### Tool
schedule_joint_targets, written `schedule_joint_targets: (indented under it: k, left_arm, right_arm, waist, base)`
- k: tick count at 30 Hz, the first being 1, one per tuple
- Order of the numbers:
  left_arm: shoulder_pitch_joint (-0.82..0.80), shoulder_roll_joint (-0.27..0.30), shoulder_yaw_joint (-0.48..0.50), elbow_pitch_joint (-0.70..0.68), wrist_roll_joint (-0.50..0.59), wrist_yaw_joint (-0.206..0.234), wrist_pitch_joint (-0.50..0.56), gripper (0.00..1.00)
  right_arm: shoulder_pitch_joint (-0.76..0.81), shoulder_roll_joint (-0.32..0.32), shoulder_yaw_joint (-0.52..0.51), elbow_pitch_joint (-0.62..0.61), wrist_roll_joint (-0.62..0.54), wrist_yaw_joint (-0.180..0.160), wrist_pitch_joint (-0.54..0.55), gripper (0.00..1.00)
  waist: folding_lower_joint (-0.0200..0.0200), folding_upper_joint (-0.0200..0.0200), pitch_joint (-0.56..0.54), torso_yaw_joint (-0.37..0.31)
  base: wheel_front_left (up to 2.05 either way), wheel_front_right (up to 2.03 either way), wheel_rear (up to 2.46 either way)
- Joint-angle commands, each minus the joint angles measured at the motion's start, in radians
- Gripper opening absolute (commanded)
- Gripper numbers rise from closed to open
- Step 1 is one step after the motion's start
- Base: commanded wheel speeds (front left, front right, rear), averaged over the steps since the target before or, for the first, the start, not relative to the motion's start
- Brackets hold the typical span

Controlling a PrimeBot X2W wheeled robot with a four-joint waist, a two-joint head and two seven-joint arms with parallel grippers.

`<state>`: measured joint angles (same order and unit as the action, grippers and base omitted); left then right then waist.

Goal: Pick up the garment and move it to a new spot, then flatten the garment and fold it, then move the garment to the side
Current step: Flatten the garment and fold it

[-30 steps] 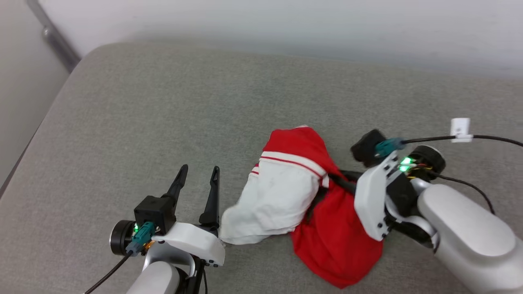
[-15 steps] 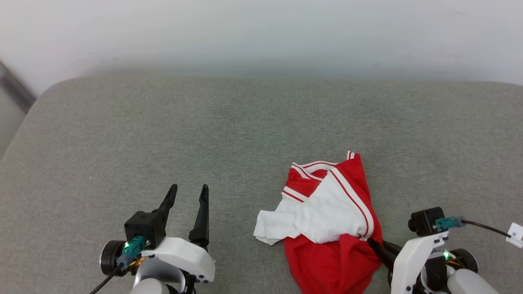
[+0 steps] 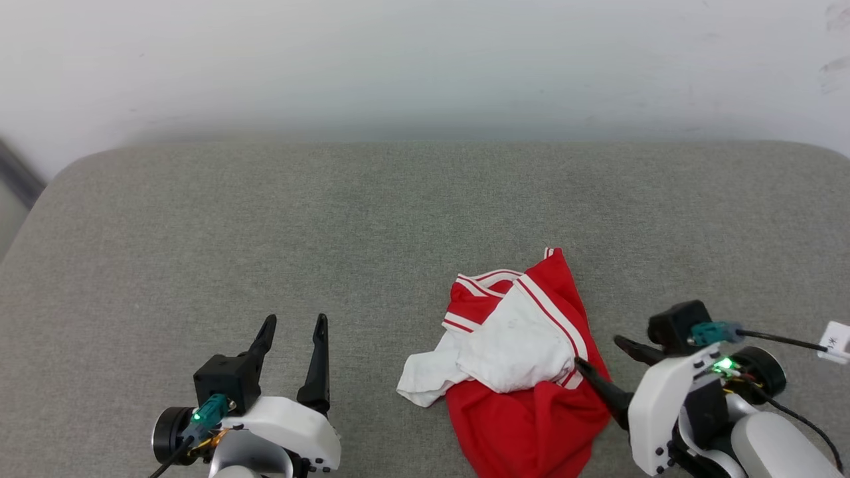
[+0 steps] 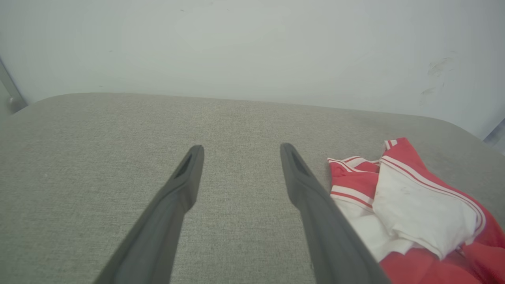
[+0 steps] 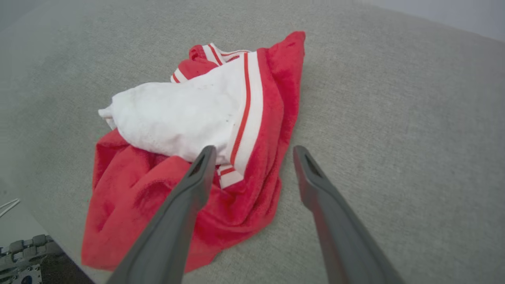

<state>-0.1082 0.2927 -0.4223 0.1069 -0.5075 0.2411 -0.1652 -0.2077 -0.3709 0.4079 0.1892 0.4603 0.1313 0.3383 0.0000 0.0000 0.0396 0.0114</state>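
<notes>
The crumpled garment needs to move to a new spot, so my right gripper should grab it by its white sleeve [image 3: 518, 342] next.
The garment [image 3: 524, 372] lies crumpled on the grey cushion [image 3: 265, 219], with a white sleeve and its striped trim bunched on top of the red body; its lettering is hidden. My right gripper [image 3: 597, 352] is open at the garment's right edge. In the right wrist view one of its fingers [image 5: 197, 173] is over the red cloth [image 5: 130, 185] and the other is over bare cushion; nothing is pinched. My left gripper [image 3: 295, 322] stands open, left of the garment and apart from it. The left wrist view has the garment [image 4: 418, 205] beside its right finger.
A white wall [image 3: 425, 60] rises behind the cushion. The cushion's rounded left corner and a dark rail [image 3: 16, 176] are at far left. Its near edge and part of my base [image 5: 23, 256] appear in the right wrist view. A white cable tag [image 3: 835, 340] hangs by my right wrist.
The head camera has swung, shifting the whole picture. My right gripper, closed in the red cloth before, now stands open at the garment's edge. The left gripper stays open.
</notes>
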Motion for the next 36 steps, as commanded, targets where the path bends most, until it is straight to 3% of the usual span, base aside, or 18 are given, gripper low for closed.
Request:
schedule_joint_targets:
  k: [1, 8, 16, 17, 18, 19, 20, 27, 36]
  left_arm:
    - [0.004, 0.0, -0.004, -0.005, -0.004, 0.004, 0.002, 1.0]
    - [-0.04, -0.006, -0.012, -0.014, 0.003, -0.002, 0.006, 1.0]
    - [-0.098, -0.021, -0.03, 0.009, 0.015, -0.015, -0.006, 1.0]
    - [-0.1, -0.023, -0.032, 0.012, 0.015, -0.016, -0.009, 1.0]
    - [-0.101, -0.026, -0.032, 0.015, 0.013, -0.016, -0.011, 1.0]
    - [-0.101, -0.028, -0.033, 0.019, 0.011, -0.017, -0.014, 1.0]
    - [-0.099, -0.029, -0.033, 0.023, 0.009, -0.017, -0.016, 1.0]
    - [-0.082, -0.024, -0.025, 0.04, -0.001, -0.012, -0.027, 1.0]
    - [-0.062, -0.018, -0.035, 0.039, -0.009, -0.011, -0.018, 1.0]
  right_arm:
    - [-0.022, -0.004, 0.019, -0.037, 0.006, -0.001, 0.039, 1.0]
    - [-0.152, -0.046, 0.202, -0.116, 0.007, -0.001, 0.232, 1.0]
    - [-0.308, -0.073, 0.409, -0.025, 0.058, -0.001, 0.26, 1.0]
    - [-0.317, -0.074, 0.419, -0.013, 0.068, -0.001, 0.26, 0.86]
    - [-0.326, -0.076, 0.429, -0.004, 0.077, -0.001, 0.256, 0.45]
    - [-0.334, -0.077, 0.435, -0.001, 0.086, -0.001, 0.246, 0.45]
    - [-0.341, -0.08, 0.436, 0.003, 0.092, -0.001, 0.237, 0.0]
    - [-0.347, -0.092, 0.342, -0.02, 0.13, -0.001, 0.155, 0.0]
    - [-0.132, -0.047, -0.024, 0.069, 0.279, -0.001, 0.011, 0.0]
  waist:
    - [0.0, 0.0, 0.003, 0.003]
    - [0.0, 0.0, 0.066, 0.029]
    - [0.0, 0.0, 0.121, 0.058]
    - [0.0, 0.0, 0.122, 0.06]
    - [0.0, 0.0, 0.123, 0.061]
    - [0.0, 0.0, 0.124, 0.061]
    - [0.0, 0.0, 0.124, 0.061]
    - [0.0, 0.0, 0.106, 0.036]
    - [0.0, 0.0, 0.071, -0.002]
  base:
    - [0.0, 0.0, 0.0]
    - [0.0, 0.0, 0.0]
    - [0.0, 0.0, 0.0]
    - [0.0, 0.0, 0.0]
    - [0.0, 0.0, 0.0]
    - [0.0, 0.0, 0.0]
    - [0.0, 0.0, 0.0]
    - [0.0, 0.0, 0.0]
    - [0.0, 0.0, 0.0]
